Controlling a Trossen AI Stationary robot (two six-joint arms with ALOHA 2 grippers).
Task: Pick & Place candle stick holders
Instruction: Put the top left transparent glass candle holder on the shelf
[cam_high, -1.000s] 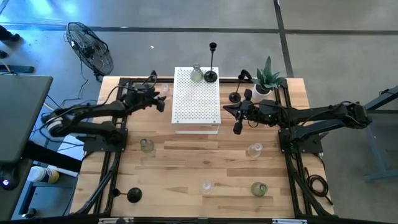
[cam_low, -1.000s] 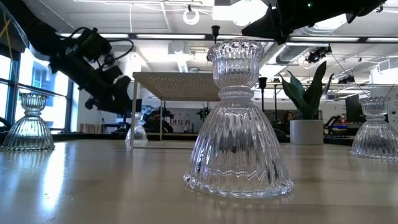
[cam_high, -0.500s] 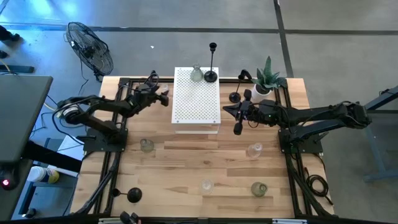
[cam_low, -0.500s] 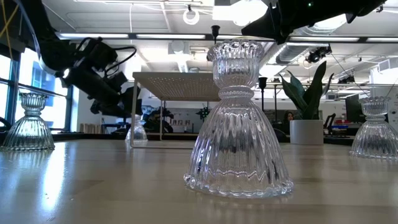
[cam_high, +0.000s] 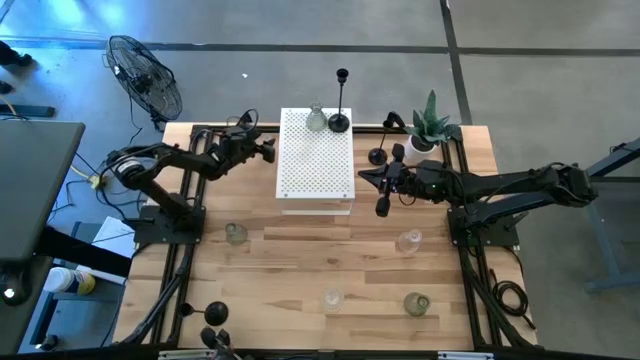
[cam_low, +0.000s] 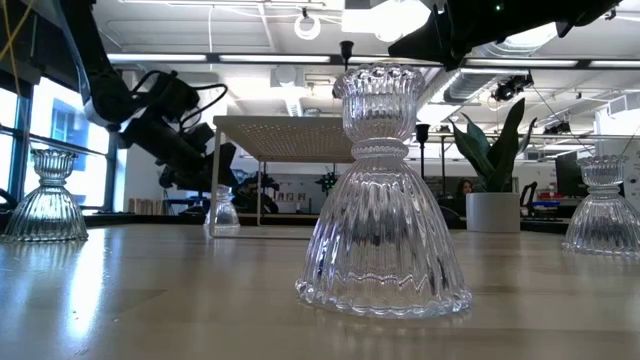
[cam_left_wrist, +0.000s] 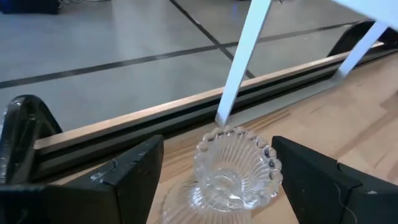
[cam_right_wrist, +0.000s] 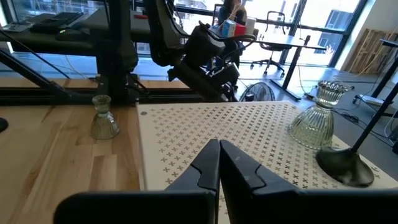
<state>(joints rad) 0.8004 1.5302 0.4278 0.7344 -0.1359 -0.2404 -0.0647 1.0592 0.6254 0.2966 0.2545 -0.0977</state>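
Note:
I should next grab the clear glass holder by its beaded cup (cam_left_wrist: 237, 167) with my left gripper. The holder's base then stays free to stand on the white perforated shelf.
A small clear glass candle stick holder (cam_left_wrist: 231, 171) stands on the table by the far left leg of the white perforated box (cam_high: 315, 160). It also shows in the low view (cam_low: 222, 211). My left gripper (cam_left_wrist: 217, 149) is open, one finger on either side of this holder without touching it; in the high view it is at the box's far left corner (cam_high: 262, 148). My right gripper (cam_high: 372, 180) hovers right of the box, shut on nothing. A greenish glass holder (cam_high: 316, 120) and a tall black one (cam_high: 340, 118) stand on the box. My right gripper holds nothing. The fingers (cam_right_wrist: 208, 163) come level from the table's right side.
More holders stand on the table: glass ones (cam_high: 236, 233), (cam_high: 408, 240), (cam_high: 332, 298), a greenish one (cam_high: 416, 303), black ones (cam_high: 377, 156), (cam_high: 216, 313). A spiky plant in a white pot (cam_high: 430, 128) stands at the far right. A fan (cam_high: 145, 75) stands beyond the far left corner.
My left gripper has moved toward the table's far edge and a little to the right, closing in on the small glass holder by the box's leg. My right gripper has kept still.

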